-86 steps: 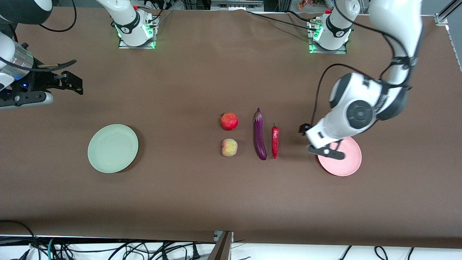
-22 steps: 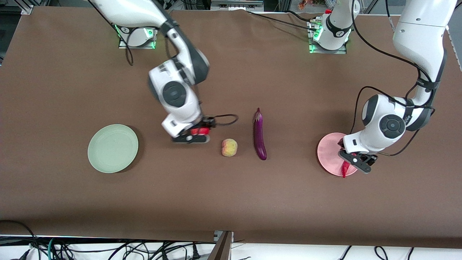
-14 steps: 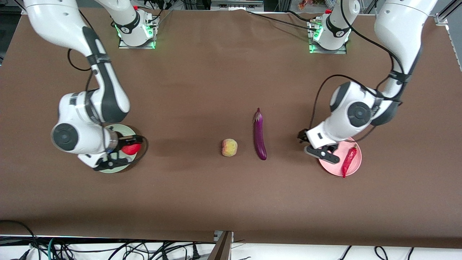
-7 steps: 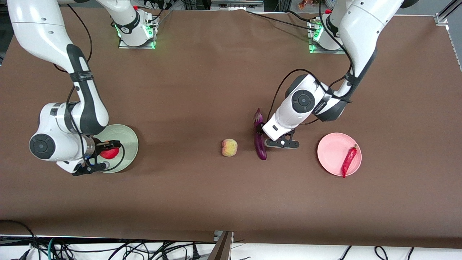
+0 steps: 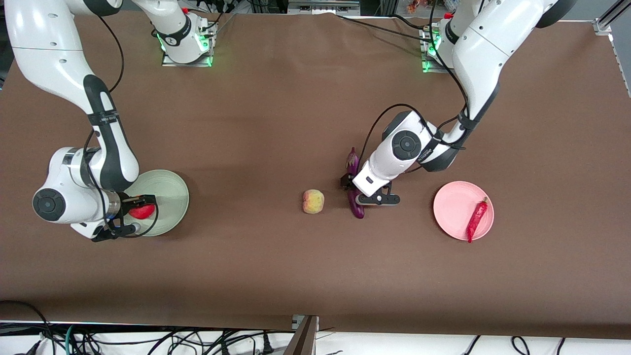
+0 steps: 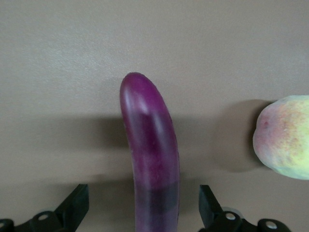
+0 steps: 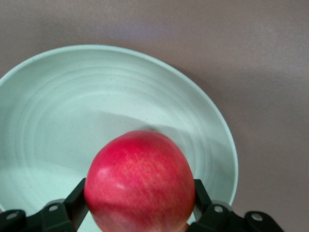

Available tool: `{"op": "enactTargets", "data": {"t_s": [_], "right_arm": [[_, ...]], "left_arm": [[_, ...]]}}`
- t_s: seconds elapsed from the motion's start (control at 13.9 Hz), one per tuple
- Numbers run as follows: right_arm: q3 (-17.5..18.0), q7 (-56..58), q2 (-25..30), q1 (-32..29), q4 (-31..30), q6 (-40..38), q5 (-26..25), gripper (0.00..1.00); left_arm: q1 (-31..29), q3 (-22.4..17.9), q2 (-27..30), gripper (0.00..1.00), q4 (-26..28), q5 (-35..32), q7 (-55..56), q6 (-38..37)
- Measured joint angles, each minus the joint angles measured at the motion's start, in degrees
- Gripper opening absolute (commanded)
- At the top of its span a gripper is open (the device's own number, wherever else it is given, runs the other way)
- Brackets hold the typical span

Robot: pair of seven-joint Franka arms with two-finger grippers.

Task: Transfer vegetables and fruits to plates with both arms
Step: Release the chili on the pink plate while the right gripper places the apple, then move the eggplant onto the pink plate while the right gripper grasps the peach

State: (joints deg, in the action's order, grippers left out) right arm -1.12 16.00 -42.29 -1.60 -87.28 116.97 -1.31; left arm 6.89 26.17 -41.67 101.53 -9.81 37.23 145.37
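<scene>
My left gripper will next take hold of the purple eggplant's middle [image 5: 353,186], so it can move the eggplant onto the pink plate [image 5: 453,209] with the red chili.
The purple eggplant [image 5: 356,209] lies mid-table; in the left wrist view the eggplant [image 6: 150,145] runs between my fingers. My left gripper [image 5: 363,192] is open and straddles it, one fingertip [image 6: 73,209] on each side, not touching. My right gripper [image 5: 134,213] is shut on the round red fruit [image 5: 142,212] and holds it over the pale green plate [image 5: 170,190]. The right wrist view shows the fruit [image 7: 140,186] pinched above that plate [image 7: 72,111]. The peach [image 5: 313,201] lies beside the eggplant, toward the right arm's end. The red chili [image 5: 476,219] lies on the pink plate [image 5: 453,209].
The peach [image 6: 285,137] is close to my left gripper's fingers in the left wrist view. The brown table [image 5: 276,266] has bare cloth between the two plates and toward the front camera. Both arm bases stand along the edge farthest from the front camera.
The chili went onto the pink plate and my left gripper moved over the eggplant, settling lower around it. My right gripper carried the red fruit to the green plate, drifting toward the right arm's end.
</scene>
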Motion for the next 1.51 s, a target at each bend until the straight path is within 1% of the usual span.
{"op": "enactTargets", "data": {"t_s": [0.07, 0.14, 0.22, 0.29, 0.36, 0.43, 0.5, 0.58, 0.72, 0.79, 0.94, 1.08, 1.22, 1.3, 1.37, 1.51], "right_arm": [[0.0, 0.0, -0.1, 0.0, 0.0, 0.1, 0.0, 1.0], [0.0, 0.0, -0.1, 0.0, 0.0, 0.2, 0.0, 1.0], [0.1, 0.0, -0.1, 0.0, 0.3, 0.4, 0.0, 1.0], [0.3, 0.0, 0.0, 0.0, 1.0, 0.5, 0.0, 1.0], [0.5, 0.0, 0.2, 0.2, 2.3, 0.4, 0.0, 1.0], [0.8, 0.0, 0.5, 0.5, 3.9, -0.1, 0.0, 1.0], [1.3, -0.5, 1.1, 1.2, 5.2, -1.2, 0.1, 1.0], [1.6, -2.2, 1.8, 2.7, 6.2, -1.8, 0.1, 1.0], [1.9, -8.2, 2.4, 6.6, 7.0, -2.0, 0.1, 1.0], [1.9, -11.7, 2.4, 8.8, 7.3, -2.0, 0.1, 1.0], [2.0, -20.0, 2.4, 13.3, 7.3, -2.0, 1.2, 1.0], [2.5, -26.6, 2.4, 16.7, 7.3, -1.4, 4.8, 1.0], [3.7, -32.7, 2.5, 19.3, 7.6, 0.8, 6.6, 1.0], [4.1, -36.9, 2.5, 20.9, 7.6, 2.6, 6.7, 1.0], [4.3, -41.3, 2.4, 23.1, 7.6, 5.0, 6.8, 1.0], [4.4, -49.6, 1.7, 28.3, 7.6, 10.9, 6.7, 1.0]], "left_arm": [[0.0, 0.0, -0.4, 0.7, 0.0, 0.0, 0.1, 0.4], [0.0, 0.0, -0.6, 0.58, 0.0, 0.0, 0.1, 0.6], [0.0, 0.0, -0.8, 0.57, 0.0, 0.0, 0.1, 0.6], [0.0, 0.0, -1.0, 0.42, 0.0, 0.0, 0.1, 1.0], [0.2, 0.0, -1.5, 0.19, 0.0, 0.0, 0.1, 1.9], [0.3, 0.0, -2.0, 0.06, 0.0, 0.0, 0.1, 2.8], [0.4, 0.0, -2.3, 0.04, 0.0, 0.0, 0.1, 3.3], [0.4, 0.0, -2.3, 0.04, -0.1, 0.0, 0.1, 3.5], [0.1, -0.2, -2.1, 0.04, -0.8, 0.0, 0.1, 2.1], [-0.1, -0.4, -1.6, 0.04, -1.4, 0.0, -0.2, -1.0], [-1.3, -1.0, 0.9, 0.05, -3.1, -0.3, -3.1, -9.9], [-4.0, -1.7, 4.2, 0.06, -4.5, -1.8, -10.4, -18.3], [-7.9, -2.0, 6.5, 0.06, -5.8, -5.6, -18.7, -25.0], [-9.5, -2.1, 6.9, 0.1, -6.3, -8.3, -22.5, -27.4], [-10.9, -2.1, 7.1, 0.12, -6.6, -11.4, -25.7, -28.8], [-13.6, -2.3, 7.1, 0.12, -6.6, -15.2, -32.9, -29.5]]}}
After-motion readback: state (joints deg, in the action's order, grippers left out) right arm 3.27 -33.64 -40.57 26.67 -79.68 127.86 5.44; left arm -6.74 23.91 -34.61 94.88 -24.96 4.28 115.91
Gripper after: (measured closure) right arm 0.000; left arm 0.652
